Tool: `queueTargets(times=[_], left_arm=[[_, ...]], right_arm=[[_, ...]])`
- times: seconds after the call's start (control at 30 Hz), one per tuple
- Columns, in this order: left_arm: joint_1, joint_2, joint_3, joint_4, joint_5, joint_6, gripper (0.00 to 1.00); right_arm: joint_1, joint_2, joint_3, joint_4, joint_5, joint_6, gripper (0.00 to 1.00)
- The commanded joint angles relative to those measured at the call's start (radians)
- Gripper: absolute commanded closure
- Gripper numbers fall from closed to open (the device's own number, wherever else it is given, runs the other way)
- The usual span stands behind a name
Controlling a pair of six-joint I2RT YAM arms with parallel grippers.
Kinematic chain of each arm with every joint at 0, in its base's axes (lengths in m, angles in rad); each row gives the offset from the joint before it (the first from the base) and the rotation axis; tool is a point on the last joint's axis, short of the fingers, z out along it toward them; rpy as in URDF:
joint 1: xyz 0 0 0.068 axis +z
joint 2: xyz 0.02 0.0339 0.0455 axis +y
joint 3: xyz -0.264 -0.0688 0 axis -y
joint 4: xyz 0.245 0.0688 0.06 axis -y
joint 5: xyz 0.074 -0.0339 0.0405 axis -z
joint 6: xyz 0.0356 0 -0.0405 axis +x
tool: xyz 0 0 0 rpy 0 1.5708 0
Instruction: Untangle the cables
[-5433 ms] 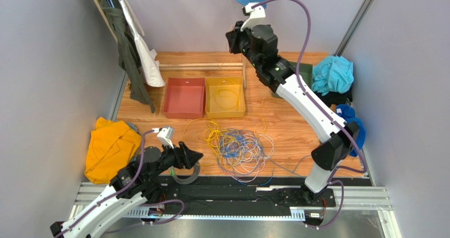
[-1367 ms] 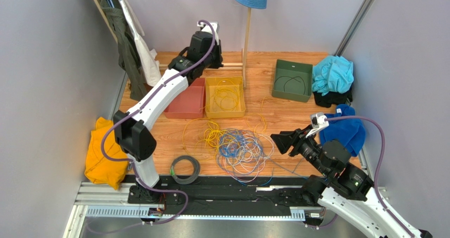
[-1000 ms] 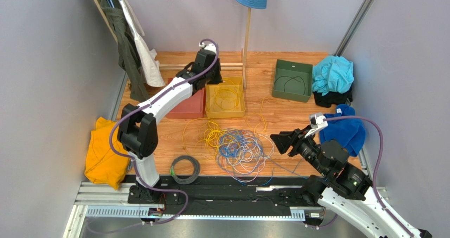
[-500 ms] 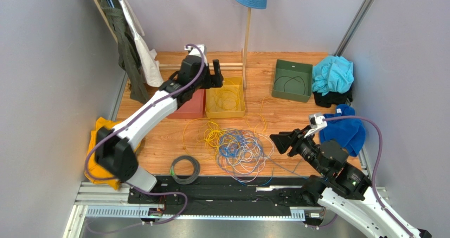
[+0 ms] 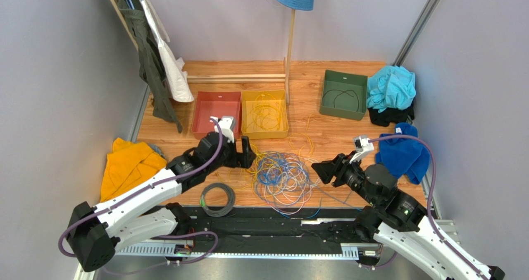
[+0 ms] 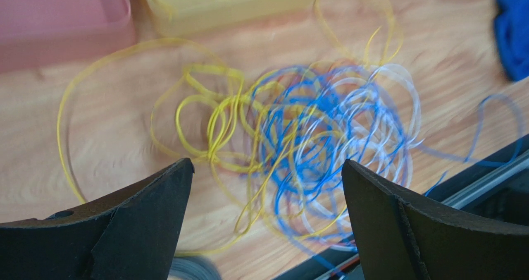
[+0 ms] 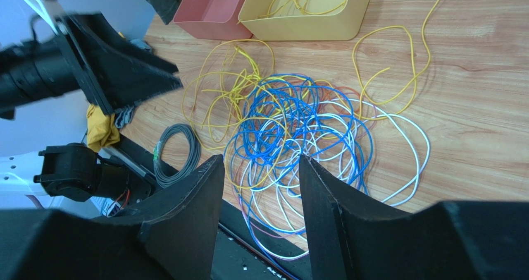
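Observation:
The yellow loops are below my left fingers; closing now would miss. I should first lower my left gripper about 5 cm and move it about 3 cm back toward my base, then close on the yellow cable.
The cables (image 5: 280, 171) lie as a loose tangle of yellow, blue and pale wires on the wooden table, with yellow loops at the left and back. My left gripper (image 5: 244, 153) hovers at the tangle's left edge, jaws wide open and empty. In the left wrist view the left gripper (image 6: 267, 163) frames the blurred cables (image 6: 310, 137). My right gripper (image 5: 320, 170) points at the tangle from the right, open with nothing between its fingers. The right wrist view shows the right gripper (image 7: 261, 159) just short of the cables (image 7: 298, 125).
A yellow bin (image 5: 265, 133) holding yellow wires and a red bin (image 5: 216, 94) stand behind the tangle. A green bin (image 5: 343, 76) with a dark cable is at the back right. A grey coil (image 5: 217, 199) lies front left. An orange cloth (image 5: 127, 171) and a blue cloth (image 5: 410, 150) flank the table.
The left arm has swung from over the yellow bin down to the tangle's left edge, and its jaws have opened wide. The right gripper has crept slightly toward the tangle.

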Motion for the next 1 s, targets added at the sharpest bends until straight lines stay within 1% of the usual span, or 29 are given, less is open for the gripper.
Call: queueTargets(times=[0.0, 0.13, 0.2, 0.23, 0.27, 0.33, 0.37, 0.4, 0.53, 0.57, 0.6, 0.63, 0.67, 0.7, 0.8, 0.83, 0.9, 0.93, 0.97], left_arm=[[-0.013, -0.114, -0.087, 0.028, -0.014, -0.036, 0.01], [-0.013, -0.119, -0.127, 0.049, 0.006, -0.036, 0.01], [-0.013, -0.095, -0.145, 0.065, 0.037, -0.042, 0.05], [-0.013, -0.086, -0.155, 0.091, 0.069, -0.042, 0.08], [-0.013, -0.073, -0.173, 0.106, 0.086, -0.044, 0.17], [-0.013, -0.035, -0.184, 0.134, 0.121, -0.044, 0.31], [-0.013, -0.021, -0.190, 0.140, 0.127, -0.042, 0.42], [-0.015, 0.002, -0.188, 0.138, 0.133, -0.041, 0.45], [-0.013, 0.005, -0.175, 0.110, 0.136, -0.023, 0.50], [-0.013, -0.004, -0.161, 0.097, 0.132, -0.007, 0.54], [-0.013, -0.032, -0.152, 0.085, 0.126, -0.001, 0.61], [-0.013, -0.046, -0.138, 0.051, 0.110, 0.005, 0.79], [-0.013, -0.058, -0.107, 0.030, 0.103, 0.020, 0.93], [-0.013, -0.081, -0.087, 0.007, 0.093, 0.027, 1.00], [-0.013, -0.122, 0.011, -0.081, 0.081, 0.063, 1.00], [-0.015, -0.133, 0.067, -0.122, 0.077, 0.071, 1.00], [-0.015, -0.168, 0.132, -0.159, 0.067, 0.092, 1.00], [-0.013, -0.179, 0.204, -0.193, 0.054, 0.099, 1.00], [-0.013, -0.188, 0.244, -0.208, 0.046, 0.115, 1.00]], right_arm=[[0.007, 0.009, -0.008, 0.050, -0.016, 0.031, 0.49], [0.007, 0.015, -0.021, 0.055, -0.019, 0.049, 0.49], [0.007, 0.017, -0.027, 0.057, -0.019, 0.057, 0.49], [0.007, 0.015, -0.030, 0.057, -0.019, 0.060, 0.49], [0.007, 0.017, -0.033, 0.057, -0.018, 0.061, 0.49], [0.005, 0.017, -0.037, 0.058, -0.016, 0.061, 0.49], [0.007, 0.020, -0.039, 0.057, -0.013, 0.063, 0.49], [0.007, 0.020, -0.041, 0.060, -0.013, 0.063, 0.50], [0.007, 0.024, -0.042, 0.064, -0.015, 0.067, 0.50], [0.007, 0.026, -0.041, 0.063, -0.013, 0.067, 0.50], [0.008, 0.023, -0.042, 0.064, -0.015, 0.067, 0.50], [0.007, 0.023, -0.042, 0.064, -0.015, 0.069, 0.50], [0.007, 0.024, -0.042, 0.066, -0.015, 0.069, 0.50], [0.005, 0.020, -0.041, 0.064, -0.015, 0.069, 0.50], [0.005, 0.012, -0.041, 0.061, -0.016, 0.072, 0.50], [0.007, 0.011, -0.039, 0.063, -0.018, 0.072, 0.50], [0.008, 0.003, -0.038, 0.057, -0.018, 0.075, 0.51], [0.007, -0.002, -0.036, 0.055, -0.019, 0.075, 0.51], [0.008, -0.006, -0.034, 0.054, -0.019, 0.075, 0.51]])
